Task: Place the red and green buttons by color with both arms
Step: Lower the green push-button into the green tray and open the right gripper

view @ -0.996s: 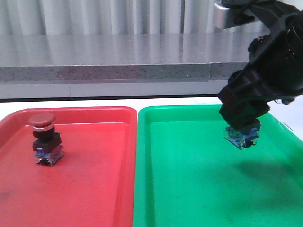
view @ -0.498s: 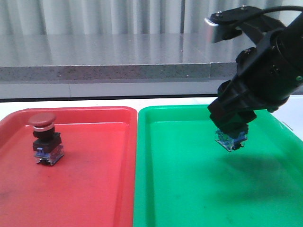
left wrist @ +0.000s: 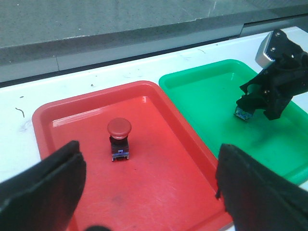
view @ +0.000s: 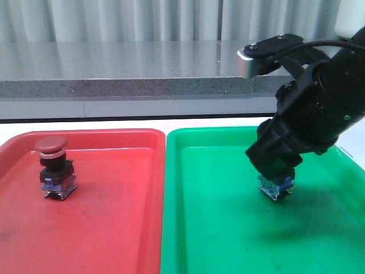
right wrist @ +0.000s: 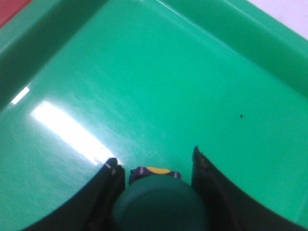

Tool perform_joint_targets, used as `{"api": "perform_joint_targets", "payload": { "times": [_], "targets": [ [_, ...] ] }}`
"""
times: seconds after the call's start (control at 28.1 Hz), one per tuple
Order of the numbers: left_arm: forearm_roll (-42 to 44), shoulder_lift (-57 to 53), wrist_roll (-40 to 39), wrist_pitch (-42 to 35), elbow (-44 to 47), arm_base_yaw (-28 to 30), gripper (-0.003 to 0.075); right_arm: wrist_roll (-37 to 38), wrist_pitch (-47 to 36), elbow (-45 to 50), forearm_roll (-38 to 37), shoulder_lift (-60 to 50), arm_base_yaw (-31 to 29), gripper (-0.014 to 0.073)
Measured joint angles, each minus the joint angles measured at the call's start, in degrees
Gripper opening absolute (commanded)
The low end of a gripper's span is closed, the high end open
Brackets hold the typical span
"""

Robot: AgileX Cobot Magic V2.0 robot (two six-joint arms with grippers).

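My right gripper should open now, because the green button's blue base (view: 276,188) meets the bottom of the green tray and the green button would stand.
The red button (view: 54,168) stands upright on the red tray (view: 114,240), far left; it also shows in the left wrist view as red button (left wrist: 119,137). My left gripper (left wrist: 149,154) hangs open above the red tray (left wrist: 163,192), apart from the button, with nothing between its fingers. My right gripper (view: 278,171) is shut on the green button (view: 275,186), whose blue base sits low over the green tray (view: 217,228). In the right wrist view the green cap (right wrist: 161,204) fills the gap in the right gripper (right wrist: 154,163). Contact with the tray floor is unclear.
The two trays lie side by side on a white table (left wrist: 96,82). A grey stone ledge (view: 142,85) runs along the back. The right arm (left wrist: 276,82) reaches over the green tray (left wrist: 207,96).
My right gripper has come down and to the left with the green button, close to the green tray's floor. The red button has stayed put.
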Motion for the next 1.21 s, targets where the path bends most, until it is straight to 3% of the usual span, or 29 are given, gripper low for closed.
{"api": "perform_joint_targets", "payload": {
  "times": [0.14, 0.32, 0.5, 0.82, 1.21],
  "targets": [
    [0.0, 0.0, 0.0, 0.0, 0.0, 0.0, 0.0545, 0.0, -0.4, 0.0, 0.0, 1.0, 0.0, 0.0333],
    [0.0, 0.0, 0.0, 0.0, 0.0, 0.0, 0.0545, 0.0, -0.6, 0.0, 0.0, 1.1, 0.0, 0.0470],
    [0.0, 0.0, 0.0, 0.0, 0.0, 0.0, 0.0545, -0.1, -0.6, 0.0, 0.0, 1.2, 0.0, 0.0552],
    [0.0, 0.0, 0.0, 0.0, 0.0, 0.0, 0.0545, 0.0, 0.1, 0.0, -0.1, -1.0, 0.0, 0.0557],
    [0.0, 0.0, 0.0, 0.0, 0.0, 0.0, 0.0545, 0.6, 8.2, 0.0, 0.1, -14.3, 0.0, 0.0554]
  ]
}}
